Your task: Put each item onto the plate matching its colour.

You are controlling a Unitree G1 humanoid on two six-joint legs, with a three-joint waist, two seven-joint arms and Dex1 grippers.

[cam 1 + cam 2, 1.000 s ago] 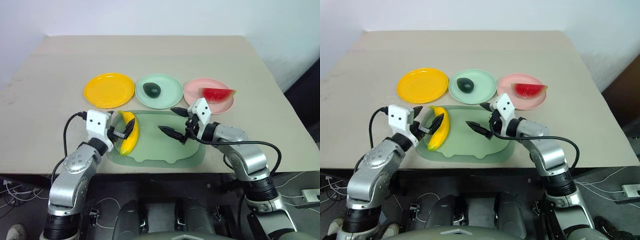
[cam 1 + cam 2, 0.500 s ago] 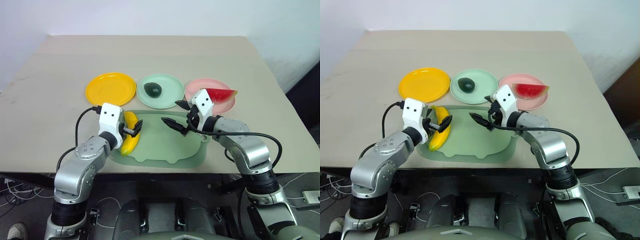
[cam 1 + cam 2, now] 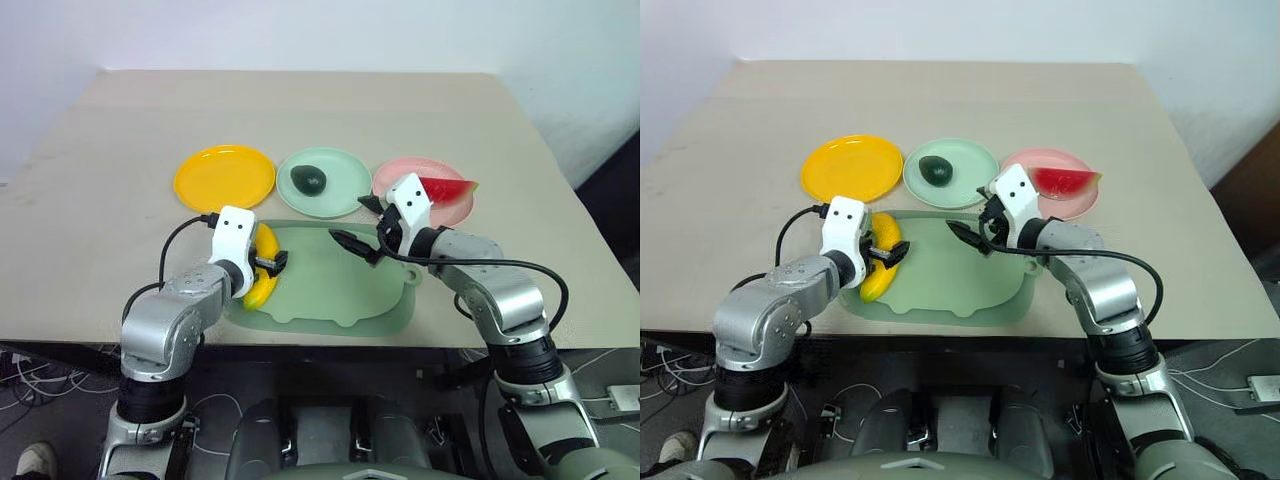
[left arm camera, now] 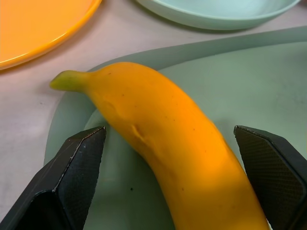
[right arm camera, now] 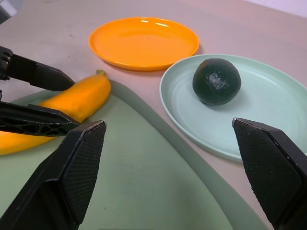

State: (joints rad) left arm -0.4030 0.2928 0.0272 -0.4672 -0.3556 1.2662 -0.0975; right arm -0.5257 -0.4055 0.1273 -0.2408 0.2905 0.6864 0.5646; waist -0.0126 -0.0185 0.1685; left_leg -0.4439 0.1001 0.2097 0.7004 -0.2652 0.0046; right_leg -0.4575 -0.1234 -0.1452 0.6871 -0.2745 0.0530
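My left gripper's fingers are on either side of the yellow banana above the pale green tray (image 3: 340, 290). My left gripper needs to close on the banana now.
The yellow banana (image 4: 177, 153) lies on the left part of the pale green tray (image 3: 340, 290). My left gripper (image 3: 266, 263) is open and tipped down over it, one finger on each side of the banana, not closed on it. Behind the tray stand the yellow-orange plate (image 3: 224, 178), the mint green plate (image 3: 345, 195) with the dark avocado (image 3: 309, 180) on it, and the pink plate (image 3: 400, 180) holding the watermelon wedge (image 3: 447, 188). My right gripper (image 3: 348, 220) hangs open and holds nothing above the tray's far right edge, pointing toward the green plate.
The tan table (image 3: 300, 110) stretches bare behind the plates. The tray sits close to the table's near edge, and its middle holds nothing. In the right wrist view the left gripper's fingers (image 5: 33, 74) show beside the banana.
My left gripper has tilted downward and shifted right, so its fingers now straddle the banana. The right gripper has crept slightly toward the plates. Both stay open.
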